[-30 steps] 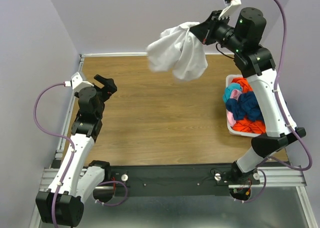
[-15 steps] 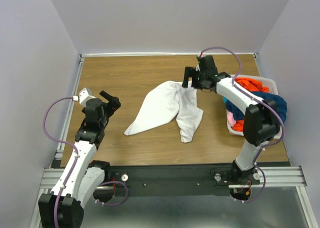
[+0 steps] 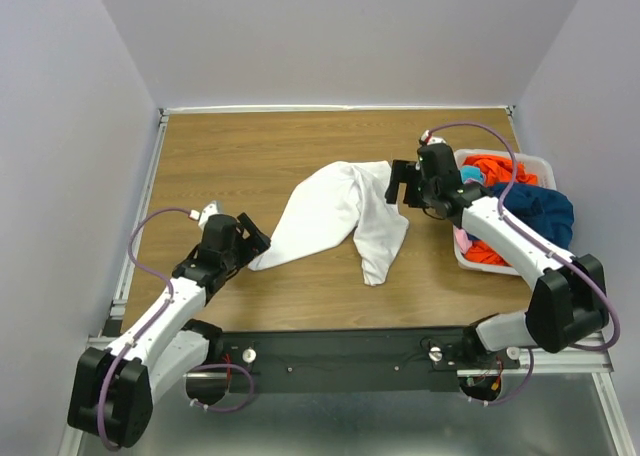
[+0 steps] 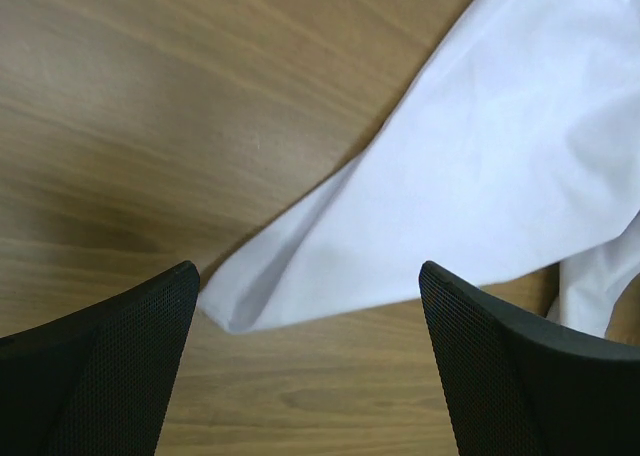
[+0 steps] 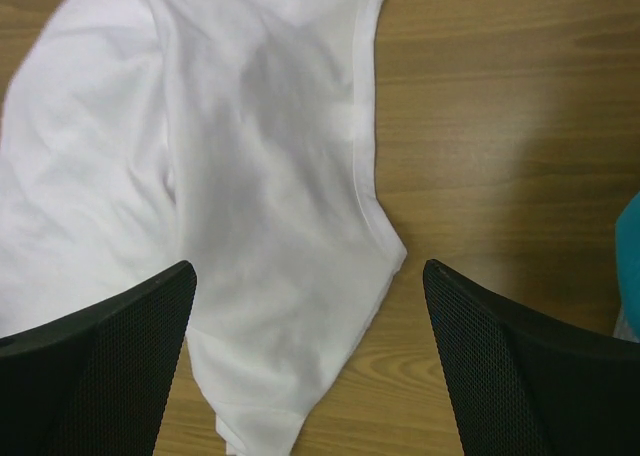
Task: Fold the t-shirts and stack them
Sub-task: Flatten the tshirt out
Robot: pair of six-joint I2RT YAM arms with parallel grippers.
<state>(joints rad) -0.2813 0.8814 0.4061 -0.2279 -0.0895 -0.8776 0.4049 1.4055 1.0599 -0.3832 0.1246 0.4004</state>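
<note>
The shirt's corner is still below my fingers, so they would miss it if I closed now. My left gripper should move down first, then close on the shirt's corner.
A white t-shirt (image 3: 335, 214) lies rumpled on the wooden table, spread in two lobes. My left gripper (image 3: 256, 241) is open, low over the table, just at the shirt's near left corner (image 4: 250, 296); nothing is between its fingers (image 4: 110, 366). My right gripper (image 3: 398, 183) is open above the shirt's right edge (image 5: 370, 176), holding nothing. More t-shirts are piled in the bin at the right: orange (image 3: 500, 168), dark blue (image 3: 535, 211) and pink (image 3: 461, 238).
The white plastic bin (image 3: 466, 260) stands at the table's right edge, beside the right arm. A teal cloth (image 3: 470, 176) lies in it too and shows at the right wrist view's edge (image 5: 630, 266). Bare wood lies behind and left of the shirt.
The right gripper brought the white shirt down from the air onto the table and let go of it. The left arm moved to the front and right, to the shirt's near corner.
</note>
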